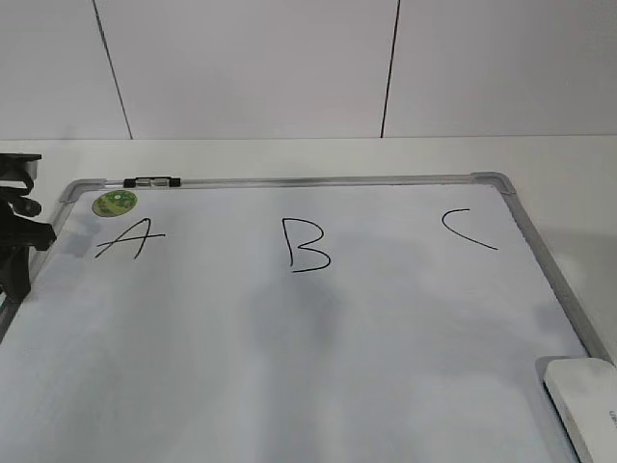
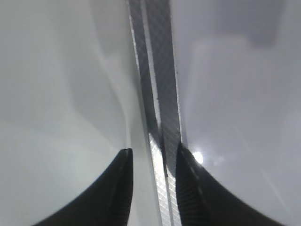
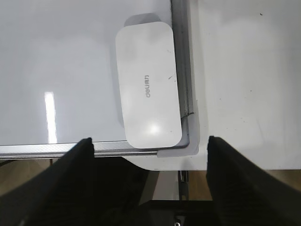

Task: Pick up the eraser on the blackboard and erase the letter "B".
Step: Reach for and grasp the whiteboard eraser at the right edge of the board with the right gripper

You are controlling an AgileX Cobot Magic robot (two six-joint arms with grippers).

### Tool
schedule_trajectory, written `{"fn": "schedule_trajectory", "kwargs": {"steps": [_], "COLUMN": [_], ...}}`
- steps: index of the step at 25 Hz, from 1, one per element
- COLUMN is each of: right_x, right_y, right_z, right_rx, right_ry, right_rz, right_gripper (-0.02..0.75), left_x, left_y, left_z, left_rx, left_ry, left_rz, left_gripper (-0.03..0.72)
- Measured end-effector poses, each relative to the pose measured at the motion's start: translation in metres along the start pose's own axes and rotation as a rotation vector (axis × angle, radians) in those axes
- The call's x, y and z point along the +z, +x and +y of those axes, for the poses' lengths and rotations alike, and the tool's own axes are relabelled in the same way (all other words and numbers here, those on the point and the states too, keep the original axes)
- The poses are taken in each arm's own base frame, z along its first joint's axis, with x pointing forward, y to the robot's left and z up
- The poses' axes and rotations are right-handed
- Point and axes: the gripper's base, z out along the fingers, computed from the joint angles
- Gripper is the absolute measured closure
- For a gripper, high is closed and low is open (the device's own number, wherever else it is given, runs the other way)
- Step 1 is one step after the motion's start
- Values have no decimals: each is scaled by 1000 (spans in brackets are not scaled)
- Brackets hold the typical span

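My left gripper should next grab the whiteboard by its grey frame (image 2: 160, 132). It will steady the whiteboard while I erase the letter "B".
The whiteboard (image 1: 289, 367) is a white board with a grey frame, lying flat. The black letter "B" (image 1: 307, 244) is drawn at its middle, between a slanted "A" (image 1: 130, 239) and a "C" (image 1: 469, 230). The white eraser (image 1: 586, 405) lies at the board's near right corner; in the right wrist view it (image 3: 148, 84) lies flat against the frame. My right gripper (image 3: 149, 141) is open and empty, hovering above the board's near corner, short of the eraser. My left gripper (image 2: 153, 153) is open, its fingers astride the board's left frame (image 2: 162, 108). The left arm (image 1: 17, 231) shows at the left edge.
A green round sticker (image 1: 115, 204) and a small black-and-clear clip (image 1: 151, 181) sit at the board's far left corner. The white table (image 1: 569, 183) extends past the board on the right. A white wall stands behind. The table's front edge (image 3: 197, 162) lies just below the eraser.
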Motion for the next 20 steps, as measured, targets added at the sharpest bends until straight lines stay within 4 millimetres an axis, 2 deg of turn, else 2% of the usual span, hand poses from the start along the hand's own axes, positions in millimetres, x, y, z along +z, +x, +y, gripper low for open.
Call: {"fn": "schedule_trajectory", "kwargs": {"steps": [5, 13, 20], "right_x": [0, 0, 1], "right_y": [0, 0, -1], "right_z": [0, 0, 2], "right_rx": [0, 0, 6], "right_ry": [0, 0, -15], "right_rz": [0, 0, 9], "right_gripper": [166, 166, 166], "left_x": [0, -1, -1], "left_y": [-1, -1, -1], "left_z": [0, 0, 0], "left_rx": [5, -1, -16], "left_ry": [0, 12, 15], "left_rz": [-2, -5, -3], "left_gripper": [459, 657, 668]}}
